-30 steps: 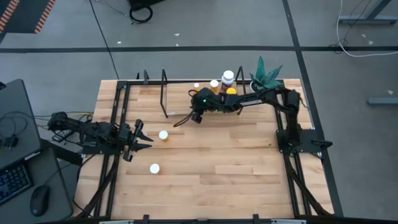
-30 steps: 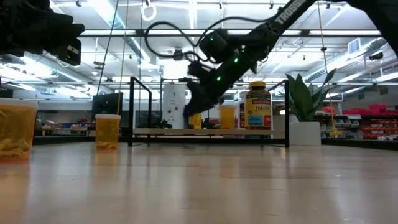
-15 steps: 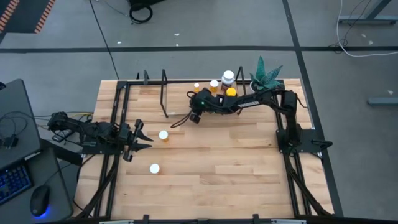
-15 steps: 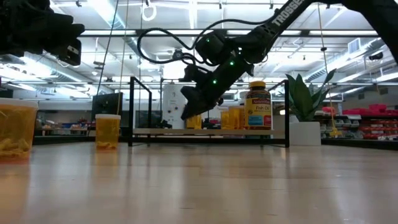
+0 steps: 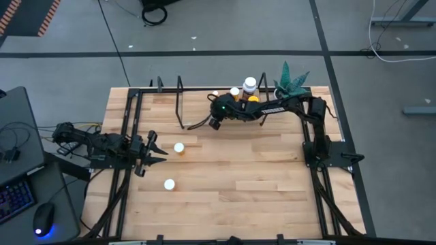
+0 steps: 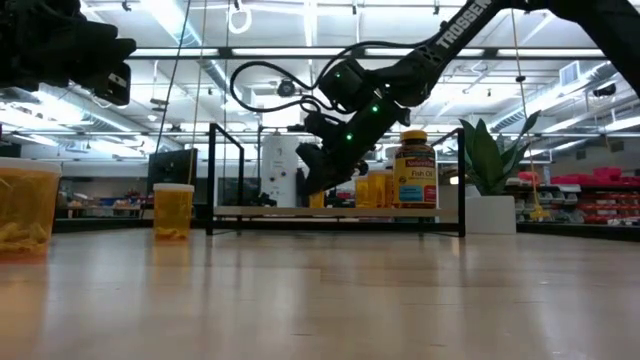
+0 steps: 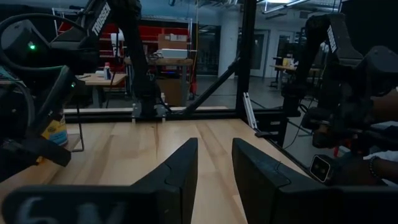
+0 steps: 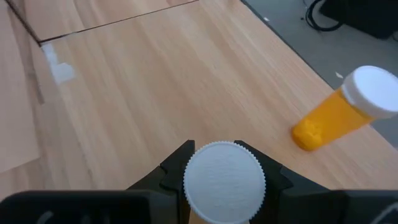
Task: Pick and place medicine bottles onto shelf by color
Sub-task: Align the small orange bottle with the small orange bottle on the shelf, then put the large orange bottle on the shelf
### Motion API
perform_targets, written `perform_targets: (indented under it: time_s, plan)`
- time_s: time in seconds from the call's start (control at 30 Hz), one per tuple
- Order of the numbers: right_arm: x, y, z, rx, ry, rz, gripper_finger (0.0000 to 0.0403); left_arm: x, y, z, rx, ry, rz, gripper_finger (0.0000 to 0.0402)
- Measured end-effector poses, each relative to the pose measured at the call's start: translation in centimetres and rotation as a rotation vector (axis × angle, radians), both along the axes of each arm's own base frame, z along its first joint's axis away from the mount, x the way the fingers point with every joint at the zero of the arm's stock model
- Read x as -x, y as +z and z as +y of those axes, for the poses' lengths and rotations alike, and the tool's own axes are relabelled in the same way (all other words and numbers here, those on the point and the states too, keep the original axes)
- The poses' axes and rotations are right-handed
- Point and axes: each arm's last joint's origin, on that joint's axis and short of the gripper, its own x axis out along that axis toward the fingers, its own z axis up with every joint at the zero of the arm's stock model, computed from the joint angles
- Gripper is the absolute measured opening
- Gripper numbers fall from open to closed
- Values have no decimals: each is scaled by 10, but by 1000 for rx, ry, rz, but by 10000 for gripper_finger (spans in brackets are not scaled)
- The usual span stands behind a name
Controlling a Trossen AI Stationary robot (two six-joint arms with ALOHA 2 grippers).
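My right gripper is ready to open and will let go. The white-capped bottle (image 8: 224,182) is low over the shelf board (image 8: 161,99) beside the other orange bottle, so it would stay standing there.
My right gripper (image 5: 214,122) is over the shelf (image 6: 250,210), shut on a small orange bottle whose white cap (image 8: 224,180) fills the right wrist view. On the shelf stand other orange bottles (image 6: 370,188), a dark amber bottle with a yellow lid (image 6: 415,170) and a white bottle (image 5: 250,84). One orange bottle (image 8: 339,109) stands just beyond the held one. Two orange bottles with white caps (image 5: 178,147) (image 5: 169,184) stand on the table. My left gripper (image 7: 214,168) is open and empty, next to the nearer of them (image 5: 153,153). My right gripper pinches the bottle at its white cap (image 8: 189,177), one finger on each side. The fingers come from above, slanting down toward the table's left. The orange body is hidden under the cap; I cannot tell whether its bottom touches the shelf board.
A white pot with a green plant (image 5: 293,78) stands at the shelf's right end. The shelf's black upright loops (image 5: 180,102) rise at both its ends. Open tabletop lies between the shelf and the near edge.
My right gripper has gone a little toward the table's far edge, closer to the bottles on the shelf, still shut on the orange bottle.
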Motion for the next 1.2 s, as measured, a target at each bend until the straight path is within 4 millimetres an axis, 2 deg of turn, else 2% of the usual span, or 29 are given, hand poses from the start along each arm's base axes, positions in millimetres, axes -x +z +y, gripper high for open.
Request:
perform_targets:
  time_s: [0.17, 0.53, 0.9, 1.2]
  plan:
    - [0, -1, 1, -2, 2, 7, 126, 0, 0, 0, 0, 0, 0, 107]
    - [2, 3, 1, 14, 18, 25, 200, 0, 0, 0, 0, 0, 0, 107]
    - [15, 45, 6, 48, 34, -15, 244, 0, 0, 0, 0, 0, 0, 107]
    - [43, 109, 39, 103, 99, -139, 243, 0, 0, 0, 0, 0, 0, 107]
